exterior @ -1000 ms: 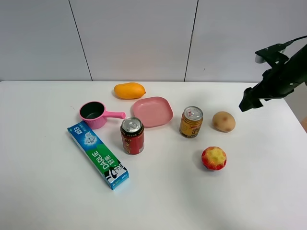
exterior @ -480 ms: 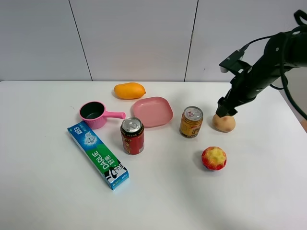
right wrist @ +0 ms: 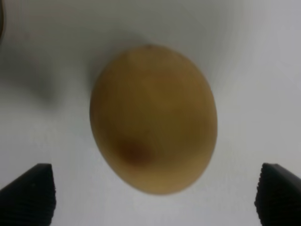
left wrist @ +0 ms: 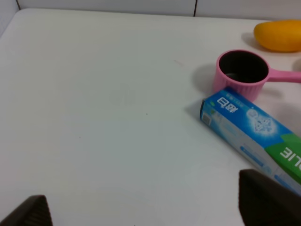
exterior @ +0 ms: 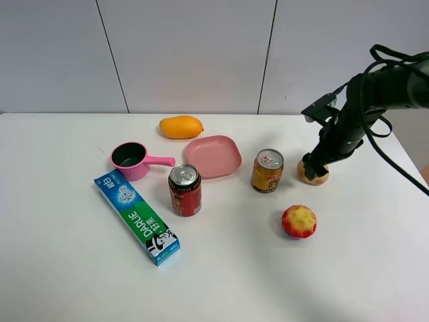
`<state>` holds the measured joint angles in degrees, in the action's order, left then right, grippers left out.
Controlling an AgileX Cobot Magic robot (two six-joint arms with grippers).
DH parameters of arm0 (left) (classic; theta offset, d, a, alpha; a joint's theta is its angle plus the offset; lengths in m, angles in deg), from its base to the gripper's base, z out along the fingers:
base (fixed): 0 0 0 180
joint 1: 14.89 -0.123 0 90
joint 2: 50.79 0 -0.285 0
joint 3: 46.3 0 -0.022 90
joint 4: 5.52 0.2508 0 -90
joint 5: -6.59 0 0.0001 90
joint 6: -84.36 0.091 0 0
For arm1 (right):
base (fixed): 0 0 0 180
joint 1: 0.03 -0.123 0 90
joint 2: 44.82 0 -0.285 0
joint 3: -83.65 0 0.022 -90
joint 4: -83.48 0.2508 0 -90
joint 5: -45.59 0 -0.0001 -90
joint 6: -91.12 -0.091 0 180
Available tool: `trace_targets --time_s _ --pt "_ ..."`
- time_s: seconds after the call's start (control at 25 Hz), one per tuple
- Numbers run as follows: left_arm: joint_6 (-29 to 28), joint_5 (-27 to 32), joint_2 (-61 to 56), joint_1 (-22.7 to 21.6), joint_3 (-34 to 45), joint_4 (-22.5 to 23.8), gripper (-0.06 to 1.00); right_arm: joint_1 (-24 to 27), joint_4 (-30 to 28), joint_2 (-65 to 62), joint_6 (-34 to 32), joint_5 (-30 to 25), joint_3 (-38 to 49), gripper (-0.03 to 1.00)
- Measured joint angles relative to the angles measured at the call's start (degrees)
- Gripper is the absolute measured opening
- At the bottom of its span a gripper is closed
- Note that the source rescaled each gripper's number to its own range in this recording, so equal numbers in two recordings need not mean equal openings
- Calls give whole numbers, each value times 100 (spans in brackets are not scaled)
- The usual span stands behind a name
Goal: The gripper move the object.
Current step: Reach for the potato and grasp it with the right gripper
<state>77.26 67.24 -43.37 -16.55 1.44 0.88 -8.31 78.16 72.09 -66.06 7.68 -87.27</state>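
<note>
The right gripper will next grab the potato by its rounded middle [right wrist: 153, 127], and then move it onto the pink plate.
The potato [exterior: 310, 178] lies on the white table right of the yellow can. My right gripper [exterior: 315, 164] has come down over it and hides its top in the exterior view. In the right wrist view the potato [right wrist: 153, 117] fills the middle. The right gripper [right wrist: 153, 195] is open, with one dark fingertip [right wrist: 29, 192] on each side of the potato and not touching it. My left gripper [left wrist: 148, 207] is open and empty above bare table, near the toothpaste box [left wrist: 256, 136]. It is out of the exterior view.
A yellow can [exterior: 267, 170] stands close left of the potato. A red-and-yellow fruit [exterior: 299, 221] lies in front of it. A pink plate [exterior: 213, 155], mango [exterior: 180, 126], red can [exterior: 185, 190], pink cup [exterior: 132, 160] and toothpaste box [exterior: 137, 216] lie further left.
My right gripper has swung in from the far right and lowered over the potato. The potato and the other things have not moved.
</note>
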Motion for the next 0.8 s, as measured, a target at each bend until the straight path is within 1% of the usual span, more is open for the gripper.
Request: trace_targets --time_s 0.28,0.44,0.52,0.6,0.64,0.72,0.76,0.8 --pt "0 0 0 0 0 0 100 0 67 326 -58 640 0 99" --pt "0 0 0 0 0 0 100 0 77 543 -83 777 0 98" --pt "0 0 0 0 0 0 100 0 77 642 -96 805 0 95" --pt "0 0 0 0 0 0 100 0 77 660 -96 838 0 85" --pt "0 0 0 0 0 0 100 0 77 660 -96 888 0 75" --pt "0 0 0 0 0 0 100 0 77 660 -96 931 0 50" --pt "0 0 0 0 0 0 100 0 71 660 -96 938 0 34" --pt "0 0 0 0 0 0 100 0 57 660 -100 944 0 20"
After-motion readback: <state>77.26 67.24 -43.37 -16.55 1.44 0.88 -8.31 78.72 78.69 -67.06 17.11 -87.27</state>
